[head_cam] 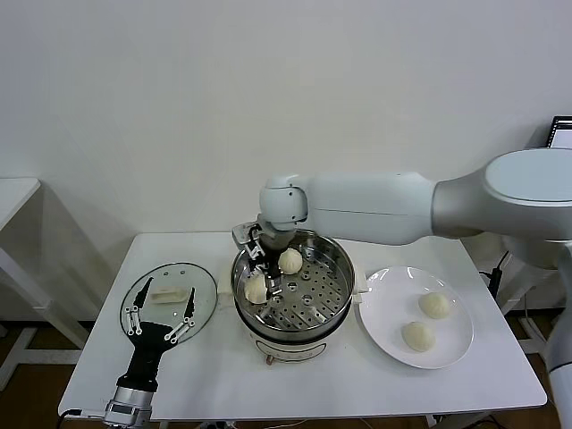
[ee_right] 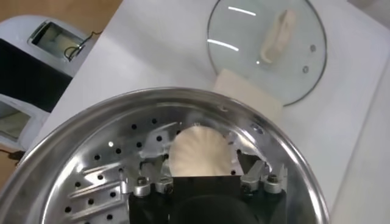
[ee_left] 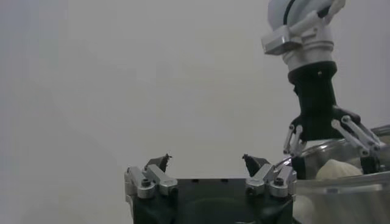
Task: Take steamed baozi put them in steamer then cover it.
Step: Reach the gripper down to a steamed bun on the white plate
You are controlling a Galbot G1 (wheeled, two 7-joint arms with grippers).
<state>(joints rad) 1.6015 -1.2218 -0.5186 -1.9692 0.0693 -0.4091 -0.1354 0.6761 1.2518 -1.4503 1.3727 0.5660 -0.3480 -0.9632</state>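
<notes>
My right gripper should next grab a baozi by its rounded sides from the white plate (head_cam: pixel 384 304), to fill the steamer tray (head_cam: pixel 313 290) further.
The steel steamer (head_cam: pixel 332 295) stands mid-table on its cream base. Two baozi lie on its perforated tray, one at the back (head_cam: pixel 290 260) and one at the left (head_cam: pixel 256 289). My right gripper (head_cam: pixel 264 266) is down inside the pot, open, its fingers straddling the left baozi (ee_right: pixel 201 152), which rests on the tray (ee_right: pixel 91 182). Two more baozi (head_cam: pixel 434 304) (head_cam: pixel 417 335) sit on the white plate (head_cam: pixel 384 304). The glass cover (head_cam: pixel 201 290) lies flat on the table at the left. My left gripper (head_cam: pixel 161 320) hovers open and empty over its near edge.
The plate is right of the steamer, close to its side. The cover also shows in the right wrist view (ee_right: pixel 244 55), beyond the pot's rim. A side table (head_cam: pixel 13 192) stands far left. In the left wrist view, the right gripper (ee_left: pixel 332 143) hangs over the steamer rim (ee_left: pixel 341 182).
</notes>
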